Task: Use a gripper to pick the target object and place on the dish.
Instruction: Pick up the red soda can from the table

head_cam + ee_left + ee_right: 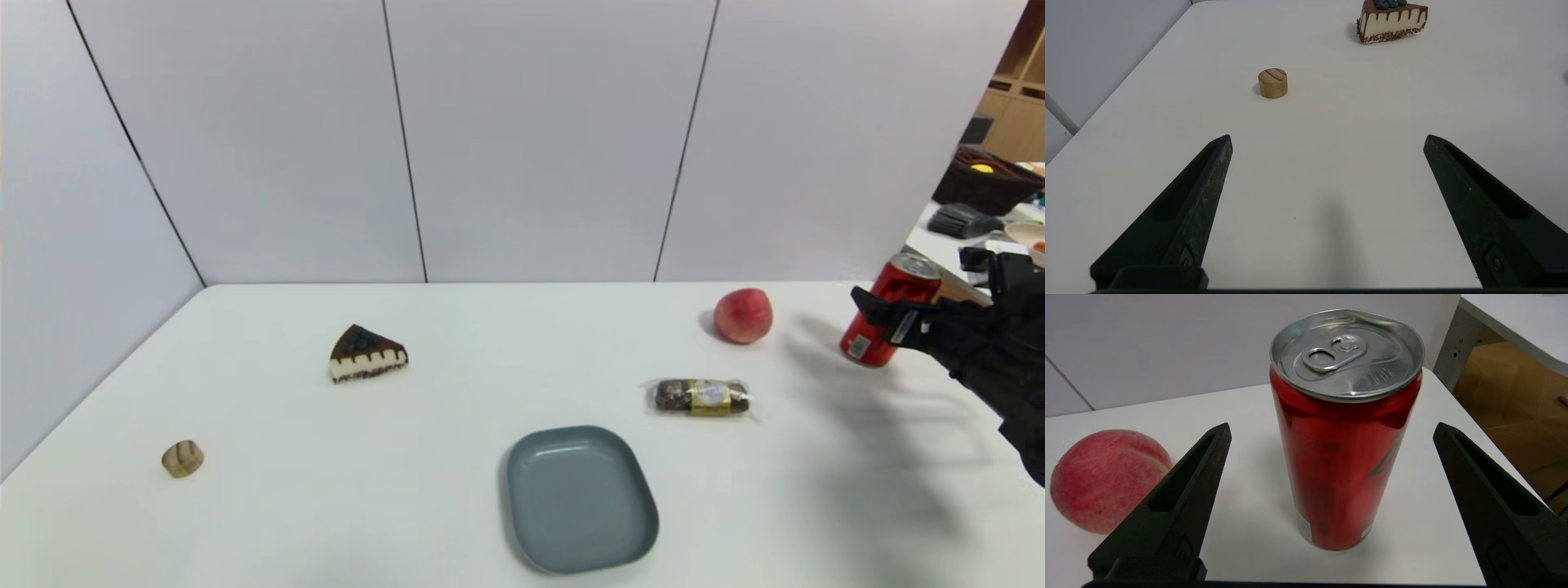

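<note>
I should next grab the red can's body with my right gripper, below its silver top, base free, to stand it on the dish (581,498).
The target object, a tall slim red can (900,287) with a silver top, stands upright near the table's far right corner. My right gripper (908,278) is open around it, one black finger on each side of the can (1345,457), neither touching it. In the right wrist view the right gripper (1331,426) has wide gaps to both sides of the can. The grey-blue dish (581,498) lies empty at the front middle of the table. My left gripper (1327,138) shows only in the left wrist view, open and empty over bare table.
A peach (743,315) sits just left of the can, close to one finger (1180,486). A wrapped chocolates pack (702,397) lies between the can and the dish. A cake slice (367,354) and a wooden block (183,458) are at the left. The table's right edge (1478,428) runs close beside the can.
</note>
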